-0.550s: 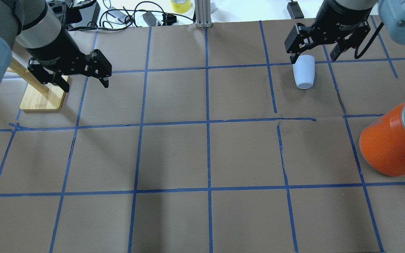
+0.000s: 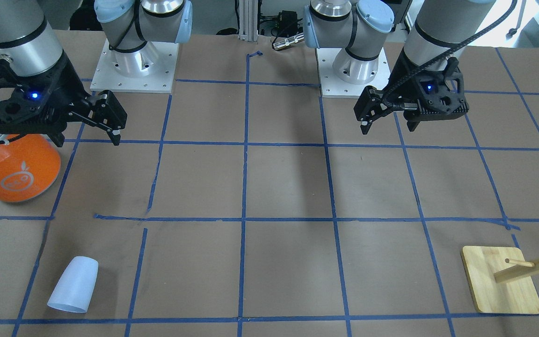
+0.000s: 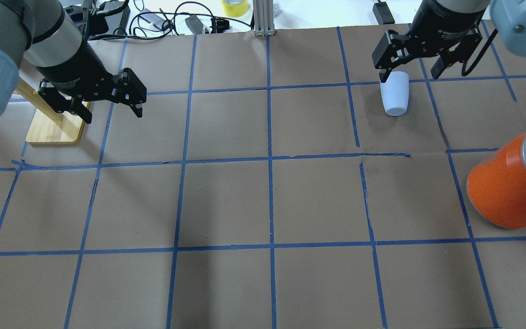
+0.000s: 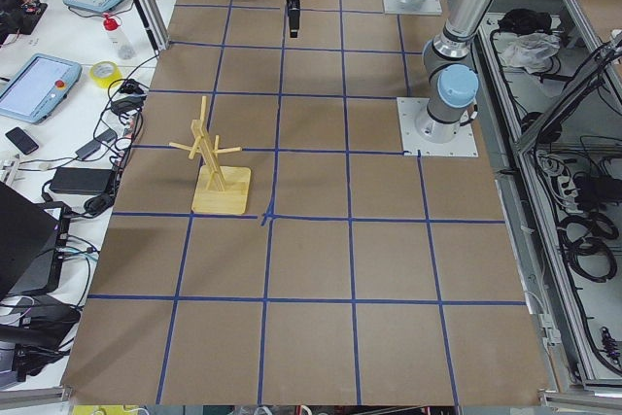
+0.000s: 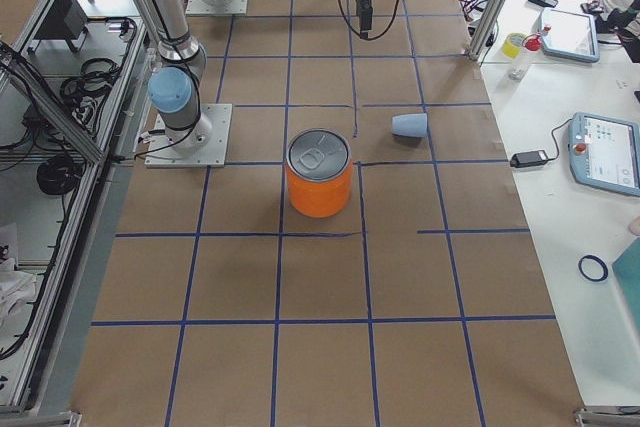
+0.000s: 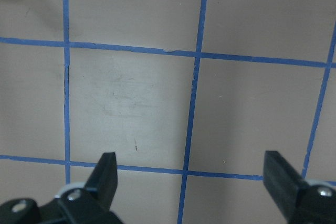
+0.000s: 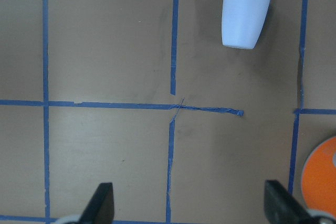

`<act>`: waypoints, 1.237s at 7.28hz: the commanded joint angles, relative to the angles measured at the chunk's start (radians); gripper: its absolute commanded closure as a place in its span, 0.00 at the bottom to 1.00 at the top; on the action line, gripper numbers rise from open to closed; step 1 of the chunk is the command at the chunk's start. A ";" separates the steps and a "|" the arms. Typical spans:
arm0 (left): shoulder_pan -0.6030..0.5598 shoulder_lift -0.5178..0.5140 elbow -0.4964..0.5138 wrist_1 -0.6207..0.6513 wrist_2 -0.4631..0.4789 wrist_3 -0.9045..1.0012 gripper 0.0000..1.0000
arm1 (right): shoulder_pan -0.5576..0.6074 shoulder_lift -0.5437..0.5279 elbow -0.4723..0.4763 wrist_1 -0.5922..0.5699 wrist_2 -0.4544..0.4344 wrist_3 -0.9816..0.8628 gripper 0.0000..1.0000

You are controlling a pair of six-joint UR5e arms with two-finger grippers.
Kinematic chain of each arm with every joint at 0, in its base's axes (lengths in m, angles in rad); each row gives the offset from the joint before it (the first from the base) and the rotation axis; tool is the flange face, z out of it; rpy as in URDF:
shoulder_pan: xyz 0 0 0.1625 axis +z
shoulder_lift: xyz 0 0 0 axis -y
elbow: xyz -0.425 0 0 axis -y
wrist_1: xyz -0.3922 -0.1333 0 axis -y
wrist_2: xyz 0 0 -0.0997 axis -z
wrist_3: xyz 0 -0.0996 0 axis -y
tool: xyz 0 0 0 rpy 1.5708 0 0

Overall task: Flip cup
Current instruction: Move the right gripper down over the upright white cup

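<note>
I need to flip the pale bluish-white cup, so next I should hold it with my right gripper by its tapered body (image 2: 75,283) (image 7: 245,13).
The cup (image 3: 394,96) is a small pale bluish-white tumbler lying on its side on the brown paper. Its wide mouth points away from the robot and its narrow base toward it. It also shows in the front-facing view (image 2: 74,283), the right wrist view (image 7: 245,11) and the exterior right view (image 5: 410,125). My right gripper (image 3: 410,75) is open and empty and hangs well above the table; in the front-facing view (image 2: 87,139) it is clearly apart from the cup. My left gripper (image 3: 112,114) is open and empty, also above the table, as the left wrist view (image 6: 191,182) shows.
A large orange can with a silver lid (image 3: 505,187) stands at the table's right, close under the right arm in the front-facing view (image 2: 14,164). A wooden peg stand on a bamboo base (image 3: 55,128) sits under the left arm. Cables lie beyond the far edge.
Both grippers have shifted only slightly and both stay open. The cup has not moved.
</note>
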 commanded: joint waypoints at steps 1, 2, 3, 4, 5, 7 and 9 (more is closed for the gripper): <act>0.001 0.002 -0.005 0.000 0.015 0.000 0.00 | -0.047 0.109 -0.001 -0.211 -0.003 0.013 0.00; 0.001 0.002 -0.008 0.000 0.061 0.000 0.00 | -0.078 0.195 -0.004 -0.307 0.000 0.015 0.00; 0.001 0.002 -0.008 0.002 0.061 0.002 0.00 | -0.100 0.285 -0.004 -0.431 -0.004 0.015 0.00; 0.001 0.002 -0.008 0.002 0.061 0.002 0.00 | -0.121 0.351 -0.022 -0.481 -0.007 0.016 0.00; 0.001 0.002 -0.008 0.005 0.055 0.000 0.00 | -0.135 0.396 -0.051 -0.482 -0.006 0.025 0.00; 0.001 0.002 -0.008 0.005 0.054 0.000 0.00 | -0.135 0.458 -0.059 -0.486 -0.003 0.071 0.00; 0.001 0.000 -0.008 0.005 0.054 0.002 0.00 | -0.135 0.505 -0.056 -0.570 0.007 0.055 0.00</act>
